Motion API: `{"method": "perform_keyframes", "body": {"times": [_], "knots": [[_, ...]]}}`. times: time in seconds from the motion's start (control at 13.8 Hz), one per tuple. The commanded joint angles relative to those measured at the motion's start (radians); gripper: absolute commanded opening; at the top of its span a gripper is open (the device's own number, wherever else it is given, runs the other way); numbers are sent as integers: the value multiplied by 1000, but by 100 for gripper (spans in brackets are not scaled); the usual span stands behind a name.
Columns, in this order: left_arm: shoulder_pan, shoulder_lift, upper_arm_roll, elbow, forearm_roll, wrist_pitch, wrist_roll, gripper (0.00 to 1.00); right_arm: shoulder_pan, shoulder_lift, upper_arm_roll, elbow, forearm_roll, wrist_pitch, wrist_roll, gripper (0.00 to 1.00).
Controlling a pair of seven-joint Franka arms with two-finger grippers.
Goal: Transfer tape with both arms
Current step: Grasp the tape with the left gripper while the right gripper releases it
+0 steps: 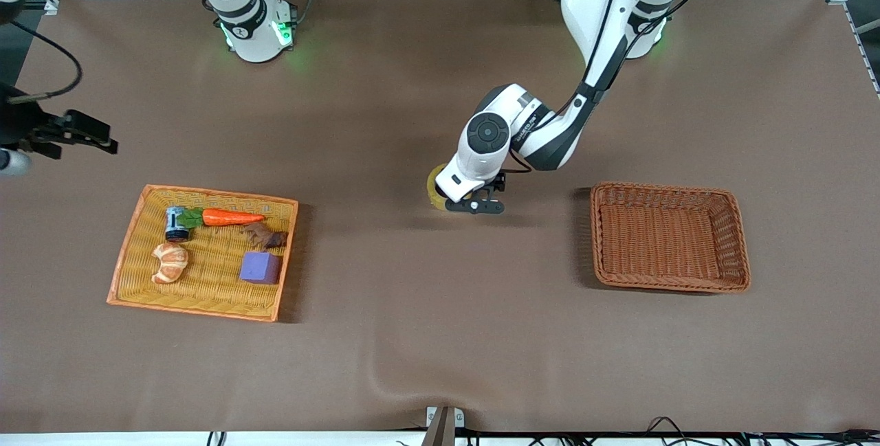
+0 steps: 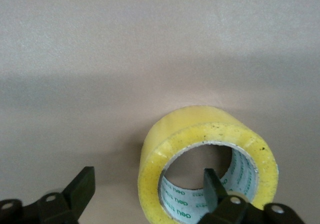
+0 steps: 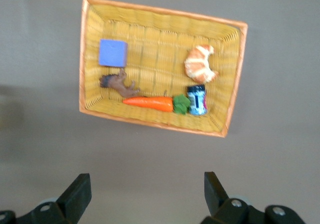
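Observation:
The tape needs to go into the brown wicker basket, so my left gripper will pick it up by its ring side (image 2: 187,129) next.
The tape (image 1: 434,188) is a yellowish roll with a grey core, resting on the brown table near its middle. My left gripper (image 1: 474,206) is low over it and hides most of it in the front view. In the left wrist view the tape (image 2: 165,149) fills the lower middle. My left gripper (image 2: 148,180) is open and straddles the roll's wall, with one finger (image 2: 214,184) inside the core and the other outside. My right gripper (image 1: 88,135) waits open and empty, up in the air at the right arm's end of the table; it also shows in the right wrist view (image 3: 146,183).
A yellow wicker basket (image 1: 206,193) toward the right arm's end holds a carrot (image 1: 230,217), a croissant (image 1: 170,262), a purple cube (image 1: 260,268), a small can and a brown figure; it also shows in the right wrist view (image 3: 165,12). A brown wicker basket (image 1: 663,189) stands toward the left arm's end.

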Motion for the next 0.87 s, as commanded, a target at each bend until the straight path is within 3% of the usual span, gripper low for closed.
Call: {"method": "perform_keyframes", "body": {"times": [0.0, 0.22, 0.29, 0.44, 0.58, 0.8], "knots": [[-16, -8, 4, -14, 22, 17, -34, 75, -19, -13, 17, -6, -16, -25, -4, 100], [-25, 2, 4, -19, 24, 19, -34, 53, -19, -21, 19, -14, -19, -24, 11, 100], [-34, 7, 4, -17, 24, 20, -34, 39, -19, -33, 20, -30, -18, -18, 13, 100], [-39, 9, 4, -16, 22, 22, -34, 0, -16, -51, 22, -35, -7, 11, 30, 100], [-27, -2, 5, -16, 22, 14, -38, 0, -13, -111, 23, -97, -5, 49, 33, 100], [41, -103, 11, -10, 28, -56, -8, 0, -14, -182, 22, -164, -5, 45, 34, 100]]}}
